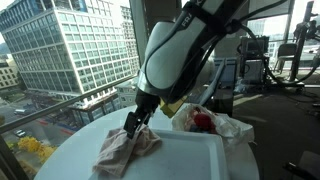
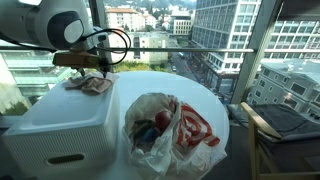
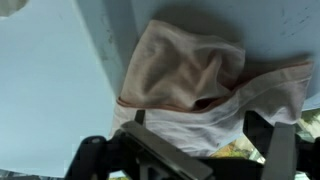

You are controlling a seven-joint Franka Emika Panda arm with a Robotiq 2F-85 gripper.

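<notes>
The gripper isn't ready to close on the cloth's fold point(image 1: 134, 137) point(image 3: 198, 112) between its fingers and needs to come down first: the fingers are above the fold's top in an exterior view.
A crumpled beige-pink cloth point(image 1: 125, 150) lies at the corner of a white box top point(image 1: 195, 160). It also shows in an exterior view point(image 2: 88, 84) and fills the wrist view point(image 3: 190, 75). My gripper point(image 1: 133, 124) hangs right over the cloth, fingertips just above it, and shows in an exterior view point(image 2: 95, 68) too. In the wrist view the gripper point(image 3: 198, 135) has its two dark fingers spread wide on either side of the cloth's white-edged fold. The jaws look open, with the cloth just below them.
A crinkled clear plastic bag with red items point(image 1: 205, 122) lies on the table beside the box; it is large in an exterior view point(image 2: 165, 125). The box point(image 2: 60, 125) stands on a round white table point(image 2: 195, 85) beside tall windows. Equipment point(image 1: 285, 60) stands further back.
</notes>
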